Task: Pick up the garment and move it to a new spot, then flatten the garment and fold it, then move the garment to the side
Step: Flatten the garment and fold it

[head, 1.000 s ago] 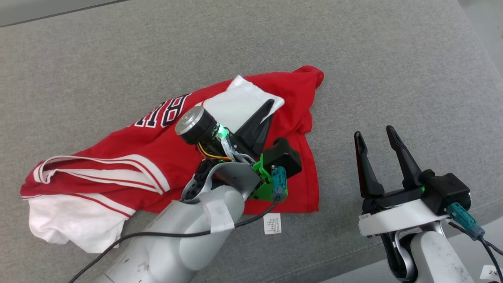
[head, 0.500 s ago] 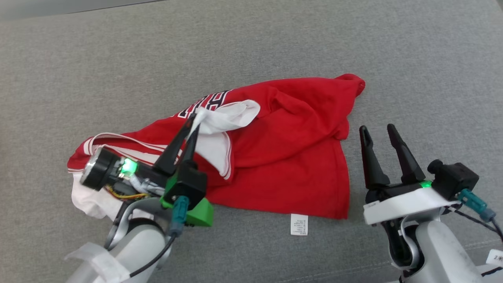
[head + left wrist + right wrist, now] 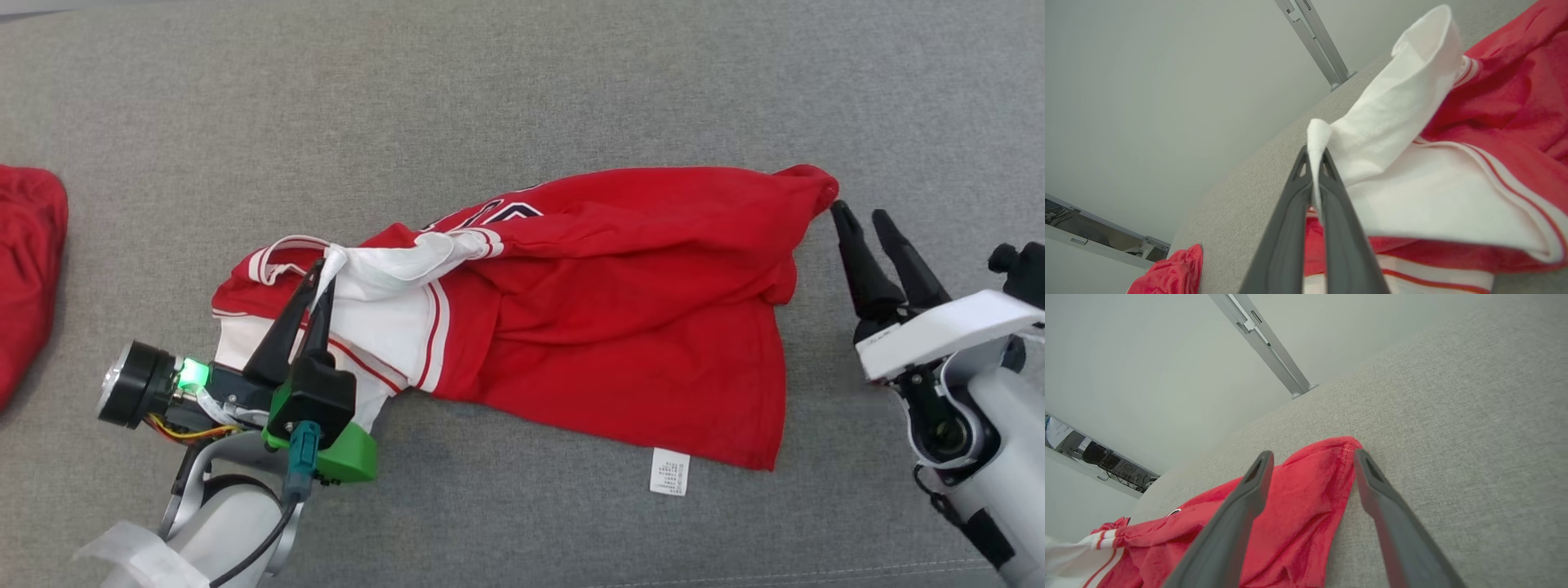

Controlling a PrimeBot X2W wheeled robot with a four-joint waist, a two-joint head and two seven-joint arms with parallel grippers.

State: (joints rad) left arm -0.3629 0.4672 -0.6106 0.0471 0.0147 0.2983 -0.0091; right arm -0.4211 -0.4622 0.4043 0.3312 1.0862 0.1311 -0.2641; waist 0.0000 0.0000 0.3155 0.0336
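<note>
Next, my right gripper grabs the garment by its raised red corner (image 3: pixel 819 186), because the rest of the hem (image 3: pixel 775 392) lies flat on the cushion.
The garment (image 3: pixel 620 318) is a red jersey with white panels and striped trim, pulled out long across the grey cushion (image 3: pixel 522 98). My left gripper (image 3: pixel 322 271) is shut on a pinch of its white fabric (image 3: pixel 1380 118) at the left end, lifting that fold slightly; in the left wrist view the left gripper (image 3: pixel 1314 157) has cloth squeezed between its fingers. My right gripper (image 3: pixel 859 211) is open, its tips beside the red right corner. In the right wrist view that corner (image 3: pixel 1314 477) lies between the spread fingers of the right gripper (image 3: pixel 1312 455), not clamped.
A second red cloth (image 3: pixel 28 269) lies at the far left edge, also seen low in the left wrist view as a red heap (image 3: pixel 1171 273). A white care label (image 3: pixel 669 472) sticks out below the hem. A metal rail (image 3: pixel 1265 343) runs behind the cushion.
My left gripper has dragged the white fabric leftward over the garment. My right gripper has moved to the red right corner. The head camera has shifted, bringing the other red cloth into view.
</note>
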